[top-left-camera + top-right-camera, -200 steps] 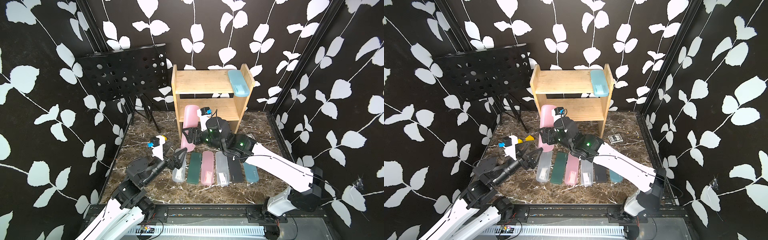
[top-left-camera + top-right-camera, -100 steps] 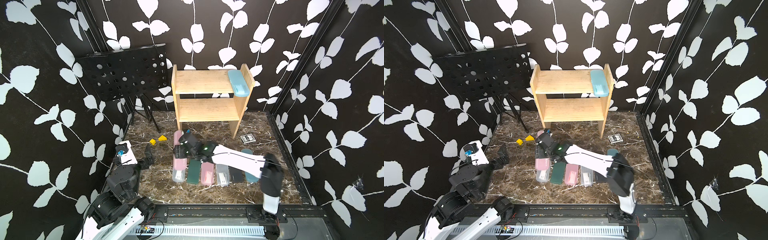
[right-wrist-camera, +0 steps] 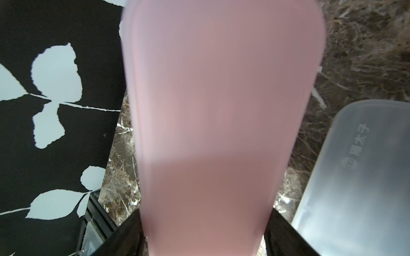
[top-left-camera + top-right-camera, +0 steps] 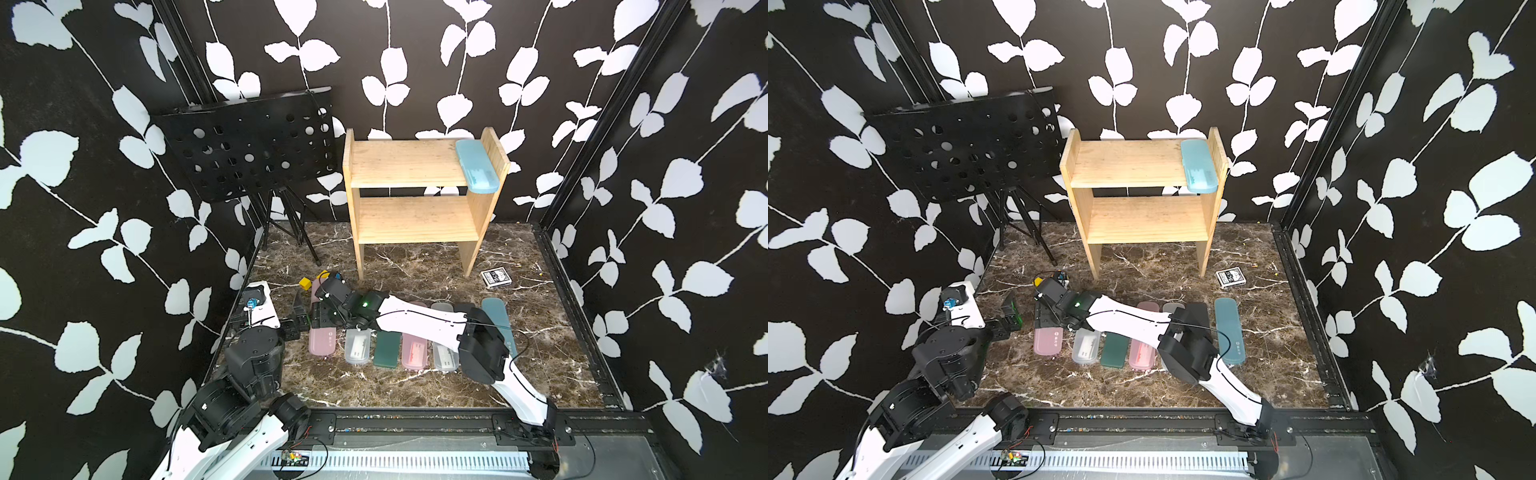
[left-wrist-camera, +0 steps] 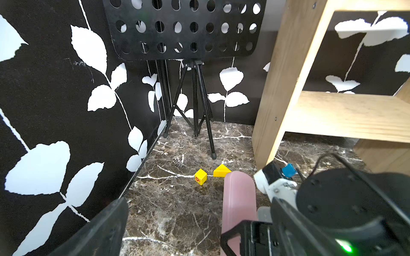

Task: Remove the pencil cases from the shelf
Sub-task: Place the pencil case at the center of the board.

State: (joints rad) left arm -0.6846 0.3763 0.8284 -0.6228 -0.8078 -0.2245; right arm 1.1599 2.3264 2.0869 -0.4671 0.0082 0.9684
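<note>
The pink case hangs above marble and would drop onto it from too high, so my right gripper must lower it about 7 cm before opening.
A light blue pencil case [image 4: 476, 166] [image 4: 1198, 166] lies at the right end of the pine shelf's [image 4: 407, 166] [image 4: 1129, 164] top tier; the lower tier is bare. My right gripper [image 4: 322, 313] [image 4: 1046, 313] [image 3: 206, 239] is shut on a pink pencil case [image 4: 322, 340] [image 4: 1047, 340] [image 3: 221, 110] [image 5: 238, 199], held low at the left end of a row of several cases on the floor. Beside it lies a frosted clear case [image 4: 357, 347] [image 3: 359, 177]. My left gripper [image 4: 296, 318] [image 4: 1008, 316] [image 5: 199, 232] stands open and empty just left of the pink case.
A black perforated music stand [image 4: 249, 149] on tripod legs stands at the back left. A small card box [image 4: 495, 277] lies right of the shelf's leg. Two yellow blocks [image 5: 200, 176] sit on the marble floor beyond the pink case. My right arm crosses over the row.
My right arm has brought the pink case from in front of the shelf down to the left end of the row. My left arm has pulled back toward the left wall.
</note>
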